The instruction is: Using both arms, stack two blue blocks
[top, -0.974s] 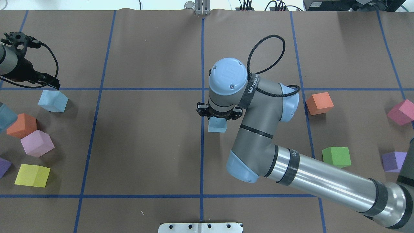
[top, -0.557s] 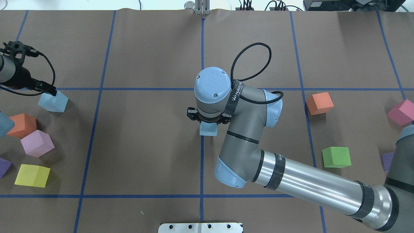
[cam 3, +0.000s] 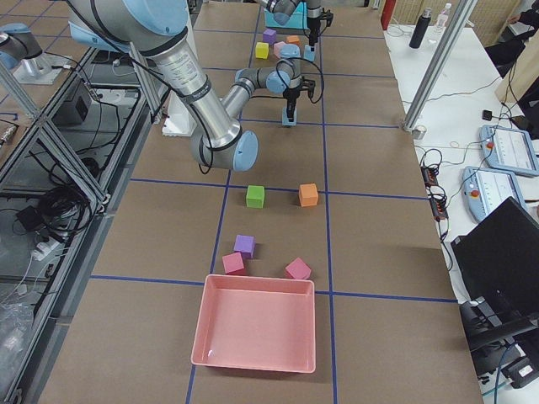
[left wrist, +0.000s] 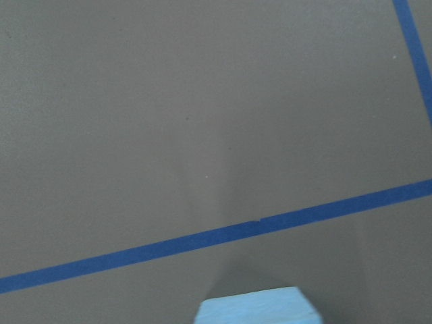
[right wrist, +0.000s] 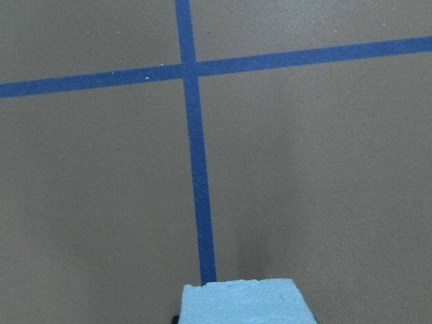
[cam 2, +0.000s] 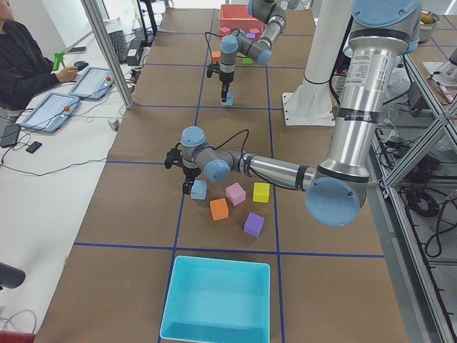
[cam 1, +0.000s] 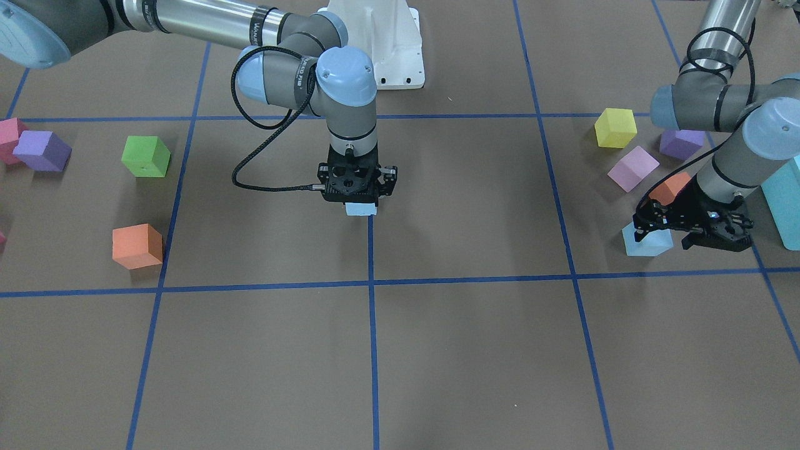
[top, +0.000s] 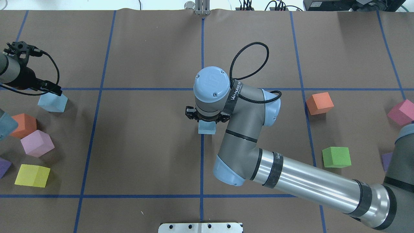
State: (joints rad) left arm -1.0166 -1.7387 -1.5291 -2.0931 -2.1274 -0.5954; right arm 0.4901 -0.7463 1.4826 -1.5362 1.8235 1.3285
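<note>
My left gripper will next grab the second blue block by its sides, so the bottom of that block stays free to stack on the other blue block (cam 1: 360,209).
My right gripper (top: 206,119) points straight down at the table's middle and is shut on a pale blue block (top: 207,128). The block hangs just over the centre blue tape line. It also shows in the front view (cam 1: 361,210) and at the bottom edge of the right wrist view (right wrist: 243,302). I cannot tell whether it touches the table. The second blue block (top: 52,102) lies on the table at the far left. My left gripper (cam 1: 665,234) is open and low over that block (cam 1: 648,244), one finger on each side. Its top edge shows in the left wrist view (left wrist: 253,307).
An orange (top: 23,125), a lilac (top: 36,143), a yellow (top: 32,175) and a purple cube (top: 4,166) lie near the left block. A turquoise box (cam 2: 218,307) stands beyond them. Orange (top: 319,103), green (top: 336,157) and pink (top: 402,111) cubes lie on the right, near a pink tray (cam 3: 202,332).
My right arm moved left with its blue block to the centre line, then nearly stopped. My left gripper came down toward the left blue block.
</note>
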